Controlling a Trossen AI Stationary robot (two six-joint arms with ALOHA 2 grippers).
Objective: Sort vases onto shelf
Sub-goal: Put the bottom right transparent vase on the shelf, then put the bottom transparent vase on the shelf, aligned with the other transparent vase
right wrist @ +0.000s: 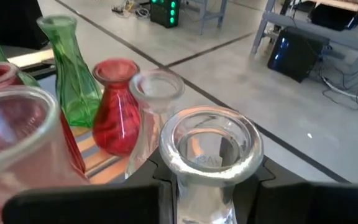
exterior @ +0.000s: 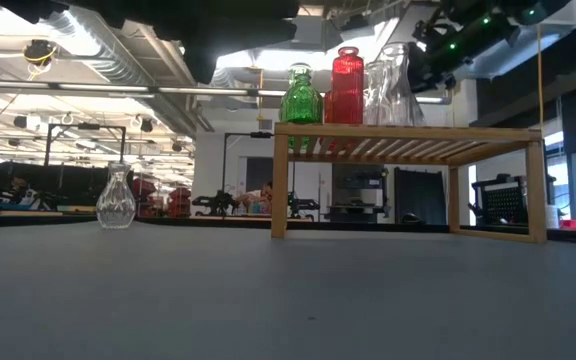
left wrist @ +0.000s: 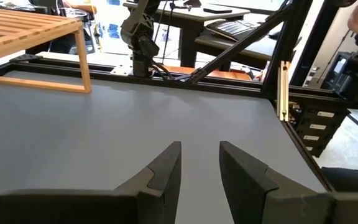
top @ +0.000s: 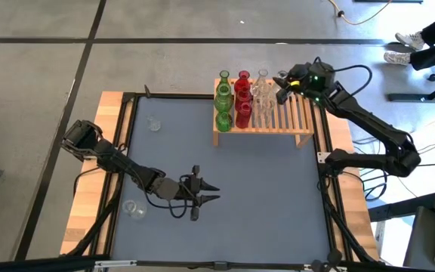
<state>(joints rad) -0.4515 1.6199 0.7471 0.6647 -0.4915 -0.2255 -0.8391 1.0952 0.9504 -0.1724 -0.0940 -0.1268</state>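
Observation:
The robot's right gripper will release the clear vase, because the clear vase's rim is level with its neighbor's and the vase would stand on the slats.
The shelf (top: 266, 121) stands at the table's far right and carries green vases (top: 223, 98), red vases (top: 242, 94) and clear vases (top: 261, 94) standing upright in rows on its slats. My right gripper (top: 283, 91) is at the shelf's far right part, shut on a clear vase (right wrist: 210, 149). Two more clear vases stand on the mat, one at the far left (top: 154, 123) and one at the near left (top: 134, 208). My left gripper (top: 208, 193) is open high over the mat's middle, touching nothing. My right gripper has the clear vase's neck (right wrist: 204, 202), just below its flared rim (right wrist: 210, 127), pinched between the two fingers (right wrist: 161, 199). The fingers come level from the table's right side. The vase is upright, next to the other clear vases, and its base is hidden.
Black frame rails (top: 327, 151) run along the mat's edges, with wooden table edges (top: 97, 174) outside them. The shelf's right half (top: 297, 113) has bare slats. The mat's middle and near right (top: 278, 204) hold no objects.

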